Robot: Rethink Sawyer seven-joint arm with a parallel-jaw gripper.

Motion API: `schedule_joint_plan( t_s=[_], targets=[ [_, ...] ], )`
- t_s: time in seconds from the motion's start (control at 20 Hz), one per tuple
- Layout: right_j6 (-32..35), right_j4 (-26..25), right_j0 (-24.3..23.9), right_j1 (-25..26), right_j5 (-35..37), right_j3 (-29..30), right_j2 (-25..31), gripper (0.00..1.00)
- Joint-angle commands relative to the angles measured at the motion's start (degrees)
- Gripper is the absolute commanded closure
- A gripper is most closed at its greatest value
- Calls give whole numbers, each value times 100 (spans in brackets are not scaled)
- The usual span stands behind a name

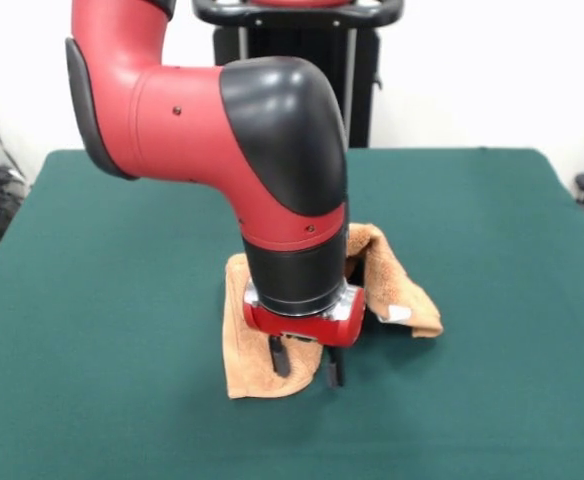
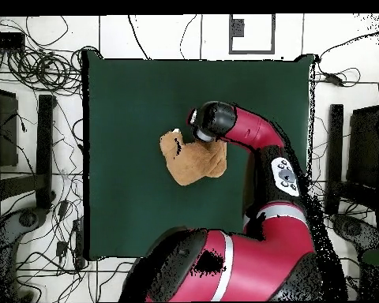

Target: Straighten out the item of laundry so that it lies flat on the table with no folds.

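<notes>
The crumpled laundry needs to be straightened flat, so my gripper should grab the orange-tan towel (image 1: 244,352) by its folded edge (image 1: 308,368) next.
The orange-tan towel (image 1: 244,352) lies crumpled near the middle of the green table (image 1: 92,300). Its right part is folded up into a hump, with a small white tag (image 1: 398,313) showing on it. My gripper (image 1: 305,366) points straight down over the towel's near edge with its two black fingers (image 1: 278,356) spread apart, so it is open. One finger is over the cloth and the other at its edge. The arm's wrist hides the towel's middle. In the overhead view the towel (image 2: 191,163) is bunched beside the wrist (image 2: 214,120) on the table (image 2: 129,110); the fingers are hidden there.
The robot's black pedestal (image 1: 294,60) stands at the table's far side. Cables (image 2: 35,71) and black stands (image 2: 46,150) lie on the floor round the table. The red arm (image 2: 260,142) reaches across the table's right part in the overhead view.
</notes>
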Motion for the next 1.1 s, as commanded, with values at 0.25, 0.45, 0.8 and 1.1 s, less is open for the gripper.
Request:
schedule_joint_plan(
  t_s=[0.25,0.45,0.8,1.1],
  targets=[
    [104,-603,393,361,28,190,235,0],
    [182,-673,366,333,4,231,269,0],
    [331,-785,421,333,39,164,217,0],
    [342,-940,541,345,231,22,52,100]
  ],
)
